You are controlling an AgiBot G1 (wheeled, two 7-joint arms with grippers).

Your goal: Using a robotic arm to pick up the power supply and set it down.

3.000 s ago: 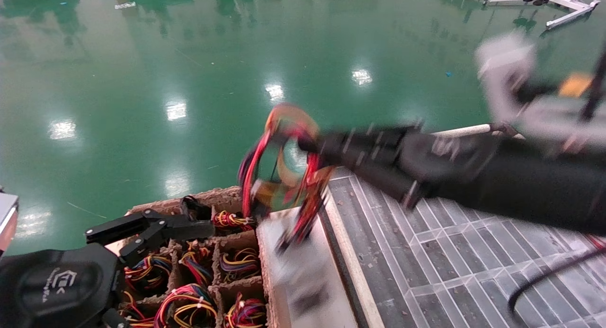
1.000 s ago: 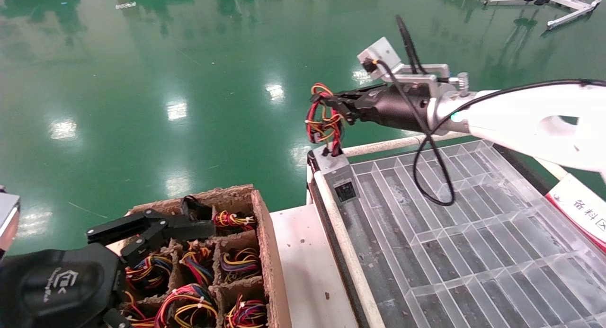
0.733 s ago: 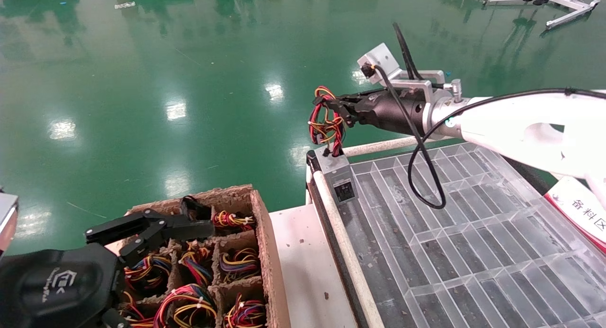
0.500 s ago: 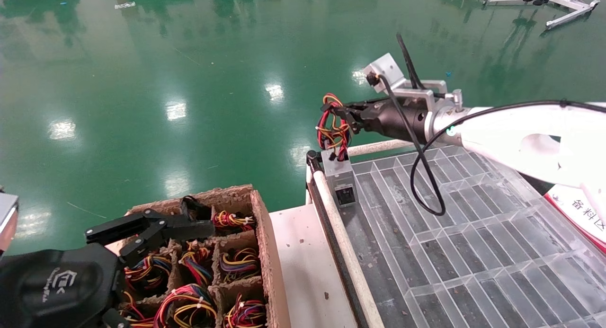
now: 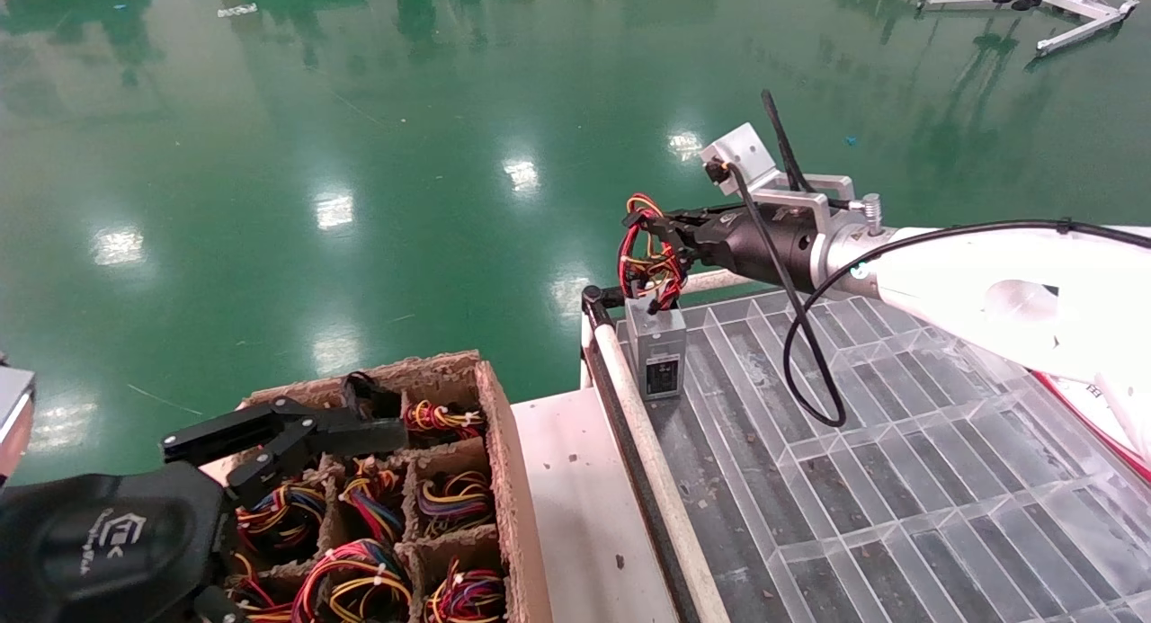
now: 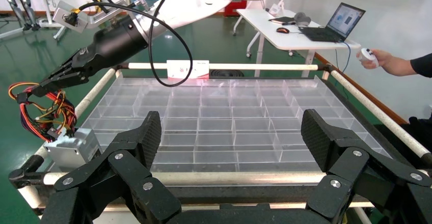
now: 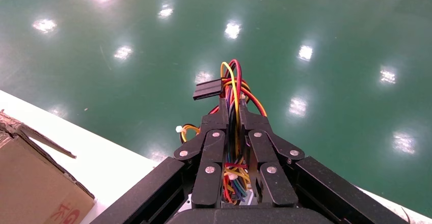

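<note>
I need to open my right gripper, because the power supply stands upright below the gripper's fingers with its lower edge (image 5: 661, 393) on the bottom of the tray's corner.
The power supply (image 5: 656, 353) is a small grey metal box with a black socket panel facing me. It hangs at the far left corner of the clear divided tray (image 5: 863, 443), low over it; contact with the tray is not clear. My right gripper (image 5: 661, 236) is shut on its bundle of red, yellow and orange wires (image 5: 649, 259), which pass between the fingers (image 7: 214, 132) in the right wrist view. From the left wrist camera the box (image 6: 71, 147) shows beside the tray's rail. My left gripper (image 5: 355, 407) stands open over the cardboard box, with nothing held (image 6: 232, 142).
A cardboard box (image 5: 504, 479) with several cells of bundled wires sits at the lower left. A white strip of table (image 5: 575, 515) separates it from the tray's metal rail (image 5: 629, 425). Green floor lies beyond. A person (image 6: 402, 66) stands by a desk with a laptop (image 6: 344, 20).
My right gripper has carried the power supply from above the cardboard box to the tray's far left corner, then lowered it and shifted slightly right. The left arm has stayed still.
</note>
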